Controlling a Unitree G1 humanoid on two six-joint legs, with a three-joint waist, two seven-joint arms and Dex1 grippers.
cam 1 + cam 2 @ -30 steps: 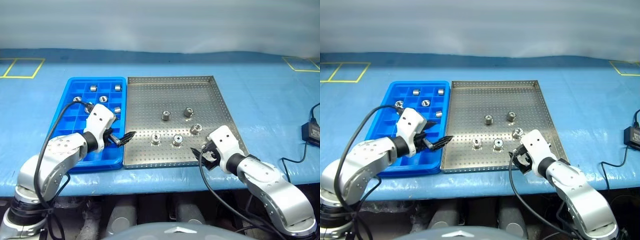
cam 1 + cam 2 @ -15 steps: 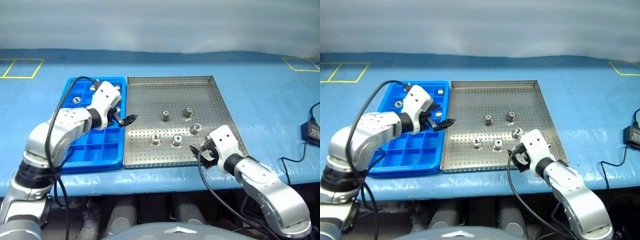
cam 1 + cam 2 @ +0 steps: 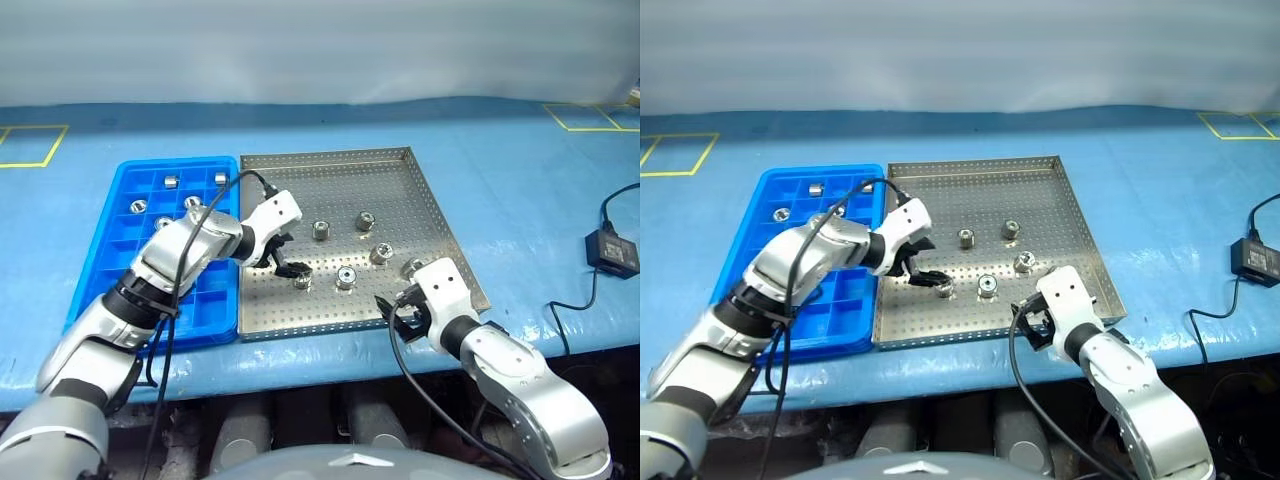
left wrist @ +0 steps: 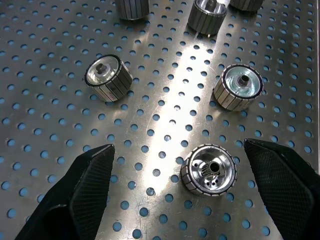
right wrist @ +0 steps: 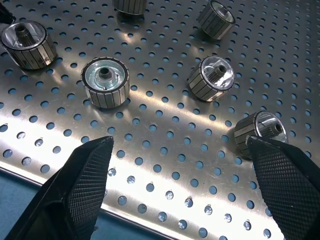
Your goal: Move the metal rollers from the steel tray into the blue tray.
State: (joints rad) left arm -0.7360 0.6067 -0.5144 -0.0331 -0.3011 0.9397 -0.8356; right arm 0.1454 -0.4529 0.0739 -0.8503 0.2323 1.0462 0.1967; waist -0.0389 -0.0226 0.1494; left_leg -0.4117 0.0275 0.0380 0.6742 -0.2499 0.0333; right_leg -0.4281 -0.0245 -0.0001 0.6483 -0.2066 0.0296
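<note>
I need to lower my left gripper first and then close it on the roller, because my fingers stop above the roller's rim in the left wrist view.
The steel tray (image 3: pixel 330 180) lies mid-table with several metal rollers (image 3: pixel 366 220) scattered on its perforated floor. Left of it sits the blue tray (image 3: pixel 205 300), with several rollers (image 3: pixel 170 182) in its far compartments. My left gripper (image 3: pixel 285 268) is open, tilted down over the steel tray's near-left part. In the left wrist view a roller (image 4: pixel 208 176) stands on end between the left gripper's (image 4: pixel 177 145) fingers (image 4: pixel 90 185), untouched. My right gripper (image 3: pixel 400 312) hangs open over the tray's near edge. Nothing is between the right gripper's (image 5: pixel 179 141) fingers, and one roller (image 5: pixel 260 131) lies close to the right one.
A black power adapter (image 3: pixel 610 252) with its cable lies on the blue table cover to the right. Yellow tape squares (image 3: pixel 30 145) mark the far corners. The table's front edge runs just below both trays.
My left arm swung from above the blue tray rightward onto the steel tray and tipped its gripper down at a near roller. The right arm stayed put. The camera shifted slightly.
</note>
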